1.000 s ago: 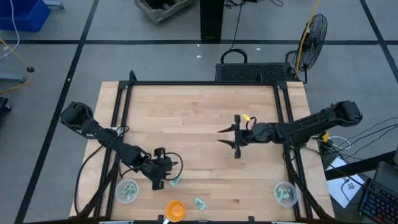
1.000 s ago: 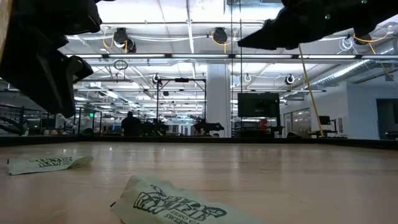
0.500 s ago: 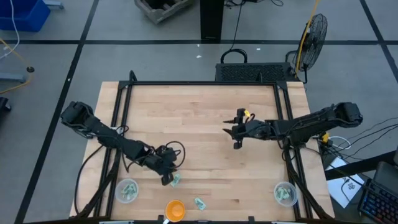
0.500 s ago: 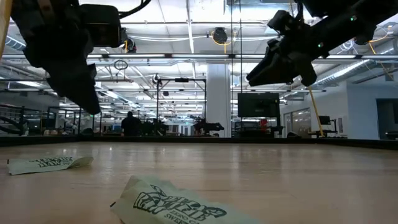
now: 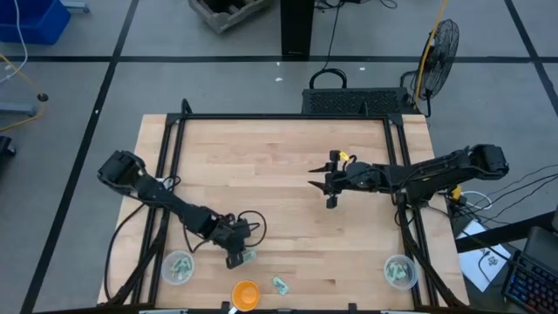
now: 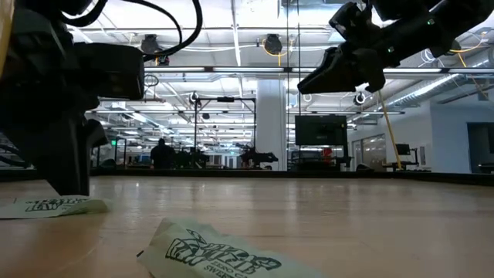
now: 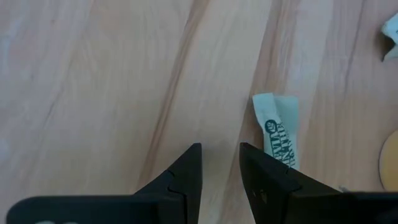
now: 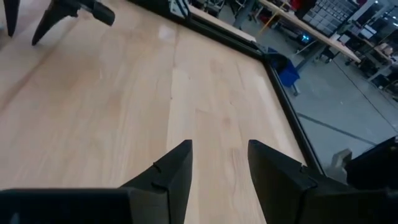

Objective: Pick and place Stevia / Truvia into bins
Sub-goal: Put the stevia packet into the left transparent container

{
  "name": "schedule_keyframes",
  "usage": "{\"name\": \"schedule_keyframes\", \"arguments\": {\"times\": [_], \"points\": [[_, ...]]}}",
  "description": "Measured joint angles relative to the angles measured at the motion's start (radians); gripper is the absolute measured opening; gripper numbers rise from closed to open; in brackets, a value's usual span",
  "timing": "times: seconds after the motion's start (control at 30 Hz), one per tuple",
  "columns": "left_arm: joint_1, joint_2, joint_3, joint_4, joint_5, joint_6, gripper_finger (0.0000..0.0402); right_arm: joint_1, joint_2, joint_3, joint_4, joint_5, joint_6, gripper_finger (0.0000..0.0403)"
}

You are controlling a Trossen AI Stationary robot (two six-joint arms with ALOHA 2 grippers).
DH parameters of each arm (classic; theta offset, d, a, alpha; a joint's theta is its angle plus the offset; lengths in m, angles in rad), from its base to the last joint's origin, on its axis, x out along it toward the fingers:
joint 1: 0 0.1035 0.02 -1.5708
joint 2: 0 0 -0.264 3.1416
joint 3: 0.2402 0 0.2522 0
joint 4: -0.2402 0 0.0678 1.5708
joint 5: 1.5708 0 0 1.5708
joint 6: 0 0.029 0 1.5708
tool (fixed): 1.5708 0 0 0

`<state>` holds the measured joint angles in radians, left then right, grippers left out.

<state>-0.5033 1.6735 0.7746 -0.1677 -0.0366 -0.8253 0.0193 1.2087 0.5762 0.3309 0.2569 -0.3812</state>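
Observation:
The Stevia needs to be sorted into a clear cup, so my left gripper should next grab the sachet by its printed middle (image 7: 278,139).
Two pale green and white sachets lie flat on the wooden table near its near edge: one (image 5: 248,256) (image 7: 278,138) (image 6: 48,206), the other (image 5: 279,284) (image 6: 224,253) closer to the edge. My left gripper (image 5: 234,258) (image 7: 221,163) (image 6: 71,188) is down at the table, open by a narrow gap, with the first sachet just outside one finger. My right gripper (image 5: 324,190) (image 8: 219,158) (image 6: 333,71) is open and hovers high over the table's middle. The clear cups stand at the near left (image 5: 178,267) and near right (image 5: 400,271), each holding sachets. My left gripper comes from above, pointing down, and one finger (image 7: 264,177) stands against the long edge (image 7: 260,134) of the sachet, which lies flat on the table. Whether the finger touches the sachet, I cannot tell.
A round orange bowl (image 5: 245,294) (image 7: 390,163) sits at the near edge between the two cups, close to both sachets. A black frame rail (image 5: 279,117) borders the table. The far half of the wood (image 5: 261,157) is bare.
My left gripper has moved toward the table's near edge and down, from above the first sachet to table height right beside it. My right gripper has turned at the wrist while staying above the table's middle.

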Motion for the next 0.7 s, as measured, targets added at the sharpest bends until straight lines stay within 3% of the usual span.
{"name": "schedule_keyframes", "arguments": {"times": [0.23,0.47,0.7], "points": [[0.0,-0.008,-0.003,0.026,0.001,-0.011,0.0113,0.0,0.0,0.0,-0.007,0.0,-0.032,0.0147],[0.0,-0.085,-0.003,0.084,0.001,0.09,0.0113,0.0,0.0,0.0,-0.012,0.0,-0.032,0.0148],[-0.004,-0.027,-0.003,0.148,0.062,0.099,0.0113,0.0,0.0,0.0,-0.011,0.0,-0.032,0.0149]]}}
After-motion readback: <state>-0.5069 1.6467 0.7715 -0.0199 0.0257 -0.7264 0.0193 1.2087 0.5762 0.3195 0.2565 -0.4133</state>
